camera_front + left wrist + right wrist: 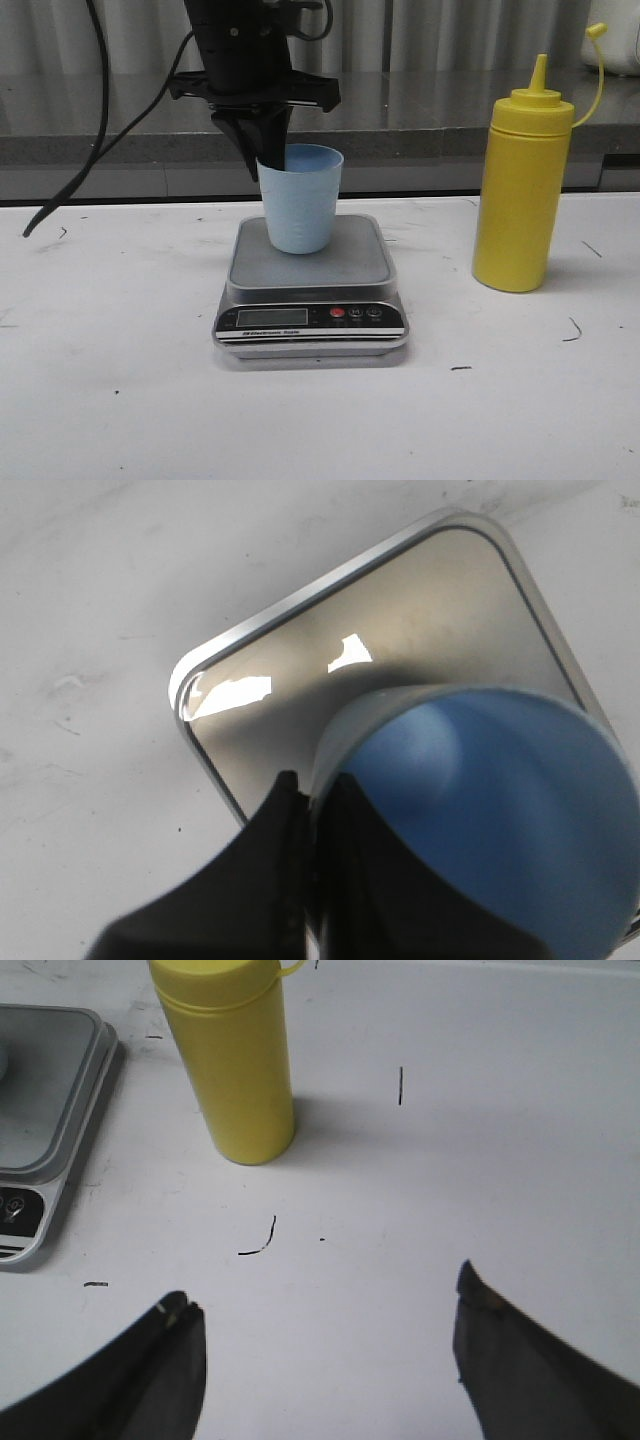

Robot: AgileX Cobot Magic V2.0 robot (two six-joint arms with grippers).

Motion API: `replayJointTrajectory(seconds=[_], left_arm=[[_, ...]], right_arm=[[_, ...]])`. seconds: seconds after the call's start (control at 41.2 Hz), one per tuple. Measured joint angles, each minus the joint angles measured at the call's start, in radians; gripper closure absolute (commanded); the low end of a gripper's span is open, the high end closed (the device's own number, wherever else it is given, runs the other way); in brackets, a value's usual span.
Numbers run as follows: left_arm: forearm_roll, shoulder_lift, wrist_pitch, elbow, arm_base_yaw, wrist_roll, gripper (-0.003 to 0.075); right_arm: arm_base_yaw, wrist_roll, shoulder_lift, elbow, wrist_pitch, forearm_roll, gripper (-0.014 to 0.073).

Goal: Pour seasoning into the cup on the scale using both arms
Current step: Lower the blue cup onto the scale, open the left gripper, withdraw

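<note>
The base of the pale blue cup (300, 200) is on the scale's steel platform. My left gripper should open now, and the cup would stay there.
A pale blue cup (300, 200) stands upright on the steel platform of the silver scale (310, 265) in the middle of the table. My left gripper (266, 160) comes down from above and is shut on the cup's rim, one finger inside and one outside; the left wrist view shows the cup (500, 810) pinched in the left gripper (313, 788) over the scale (400, 620). The yellow seasoning bottle (522, 190) stands right of the scale, its cap hanging open on a strap. In the right wrist view my right gripper (325, 1305) is open above bare table, short of the seasoning bottle (230, 1060).
A grey ledge and a corrugated wall (450, 40) run behind the table. The scale's corner (45, 1140) lies next to the bottle in the right wrist view. A black cable (95, 120) hangs at the far left. Small dark marks dot the white tabletop (120, 400).
</note>
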Motion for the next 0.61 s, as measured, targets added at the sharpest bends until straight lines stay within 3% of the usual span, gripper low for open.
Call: replayJointTrajectory(seconds=[0.194,0.315,0.485,0.607], left_arm=[[0.000,0.000,0.000,-0.001,0.000,0.000,0.0704],[0.000,0.000,0.000,-0.001,0.000,0.000,0.0590],[0.000,0.000,-0.002,-0.001,0.000,0.000,0.0367],[-0.002,-0.010,-0.002,-0.001,0.000,0.000,0.0332]], right_arm=[[0.000,0.000,0.000,0.000,0.000,0.000,0.0054],[0.000,0.000,0.000,0.000,0.000,0.000,0.0054],[0.000,0.000,0.000,0.000,0.000,0.000,0.0054],[0.000,0.000,0.000,0.000,0.000,0.000,0.0054]])
